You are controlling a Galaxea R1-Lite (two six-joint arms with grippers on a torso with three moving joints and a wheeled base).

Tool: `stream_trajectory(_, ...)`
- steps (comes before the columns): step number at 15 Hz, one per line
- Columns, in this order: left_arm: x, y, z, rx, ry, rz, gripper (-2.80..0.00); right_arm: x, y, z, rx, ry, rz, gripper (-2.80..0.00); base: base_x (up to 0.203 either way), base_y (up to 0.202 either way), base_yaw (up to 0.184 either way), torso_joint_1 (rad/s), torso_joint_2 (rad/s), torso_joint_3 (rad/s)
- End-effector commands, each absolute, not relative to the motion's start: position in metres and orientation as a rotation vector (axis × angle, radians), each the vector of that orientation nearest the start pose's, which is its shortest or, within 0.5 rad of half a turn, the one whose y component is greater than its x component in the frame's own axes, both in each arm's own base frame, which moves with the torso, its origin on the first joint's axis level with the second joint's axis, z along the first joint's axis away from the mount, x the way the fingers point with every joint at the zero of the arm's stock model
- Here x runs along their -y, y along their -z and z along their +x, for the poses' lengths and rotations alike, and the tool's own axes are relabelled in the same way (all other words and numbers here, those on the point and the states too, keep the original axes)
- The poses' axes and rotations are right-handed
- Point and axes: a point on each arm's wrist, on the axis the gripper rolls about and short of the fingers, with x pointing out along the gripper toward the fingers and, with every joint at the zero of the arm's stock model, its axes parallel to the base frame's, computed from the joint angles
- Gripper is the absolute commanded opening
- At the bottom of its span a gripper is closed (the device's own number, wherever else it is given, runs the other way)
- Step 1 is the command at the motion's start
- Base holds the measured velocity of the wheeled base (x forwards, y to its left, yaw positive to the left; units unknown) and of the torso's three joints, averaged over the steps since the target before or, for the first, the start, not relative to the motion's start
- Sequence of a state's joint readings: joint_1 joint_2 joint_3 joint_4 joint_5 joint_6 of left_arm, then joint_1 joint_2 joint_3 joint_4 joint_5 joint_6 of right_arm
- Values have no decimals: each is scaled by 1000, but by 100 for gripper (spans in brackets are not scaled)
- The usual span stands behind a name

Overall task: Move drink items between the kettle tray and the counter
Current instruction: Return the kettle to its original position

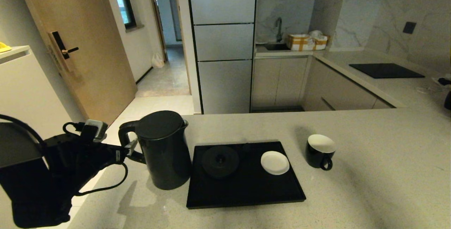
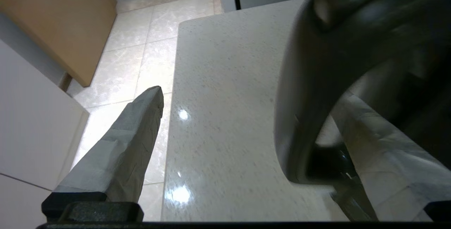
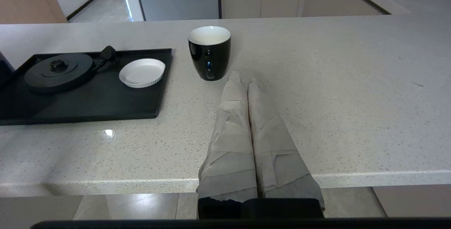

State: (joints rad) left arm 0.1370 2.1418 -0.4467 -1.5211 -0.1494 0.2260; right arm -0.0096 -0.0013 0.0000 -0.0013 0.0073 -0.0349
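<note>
The black kettle (image 1: 164, 151) needs to go onto the round kettle base, so my left gripper needs to grab its handle (image 1: 123, 135).
The black kettle (image 1: 164, 151) stands on the beige counter (image 1: 370, 172), just left of the black kettle tray (image 1: 246, 200). My left gripper (image 1: 128, 149) is at the kettle's handle (image 2: 303, 98), open; one taped finger (image 2: 380, 144) reaches through the handle loop, the other finger (image 2: 141, 134) stays well outside it. The handle is not pinched. A black cup (image 1: 320, 150), white inside, sits on the counter right of the tray. My right gripper (image 3: 243, 77) hovers shut and empty at the counter's near edge, its tips well short of the cup (image 3: 209, 53).
On the tray (image 3: 88, 116) lie the round kettle base (image 1: 220, 161) and a small white saucer (image 1: 275, 162). The counter's left edge (image 2: 176, 116) drops to tiled floor close beside the kettle. A black cooktop panel (image 1: 385, 70) lies far back right.
</note>
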Motion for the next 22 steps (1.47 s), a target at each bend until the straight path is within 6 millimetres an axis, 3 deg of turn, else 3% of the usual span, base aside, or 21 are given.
stream_trajectory(1,-38,-44,331,-155,22,212,0,0,-76,-23,3,0,-35,-280,0,0,0,0,0,0)
stream_trajectory(11,-13,-33,335,-175,106,218,0,0,-76,-23,3,0,-35,-280,0,0,0,0,0,0)
stream_trajectory(12,-11,-34,335,-173,109,219,-280,0,-76,-23,3,0,-35,-280,0,0,0,0,0,0)
stream_trajectory(22,-7,-42,333,-151,116,215,-280,0,-76,-23,3,1,-35,-280,0,0,0,0,0,0)
